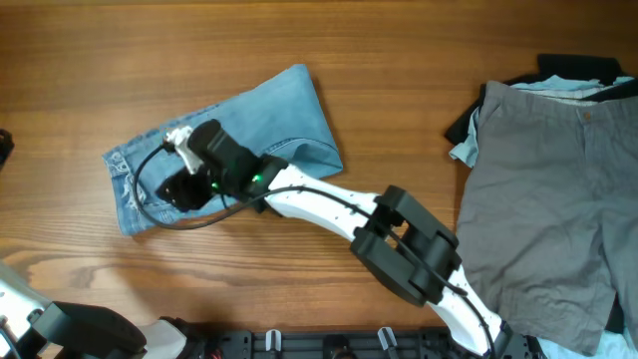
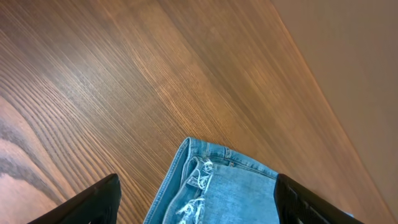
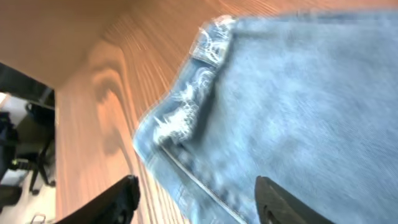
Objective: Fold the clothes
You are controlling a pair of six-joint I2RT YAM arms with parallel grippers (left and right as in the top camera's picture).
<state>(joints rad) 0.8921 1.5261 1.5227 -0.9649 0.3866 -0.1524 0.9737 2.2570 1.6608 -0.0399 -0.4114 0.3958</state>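
Note:
The robot's left gripper needs to grab the frayed end of the light blue jeans [image 1: 254, 125] next. Then it can fold that end over the rest.
The light blue jeans [image 1: 254, 125] lie folded into a compact bundle on the wooden table, left of centre. My right gripper [image 1: 187, 187] reaches from the lower right and hovers open over the bundle's left end, near the frayed hem. In the right wrist view the open fingers [image 3: 196, 183] straddle the denim edge [image 3: 298, 93], which is blurred. In the left wrist view my left gripper [image 2: 197, 182] is open and empty, with a frayed end of the jeans [image 2: 239, 193] between its fingers. Only part of the left arm [image 1: 70, 331] shows at the overhead's bottom left.
Grey button-waist shorts [image 1: 558, 199] lie spread out at the right. Small dark and white garments [image 1: 573, 72] stick out from under their top edge. The right arm [image 1: 399, 234] crosses the middle of the table. A dark object [image 1: 3, 147] sits at the left edge.

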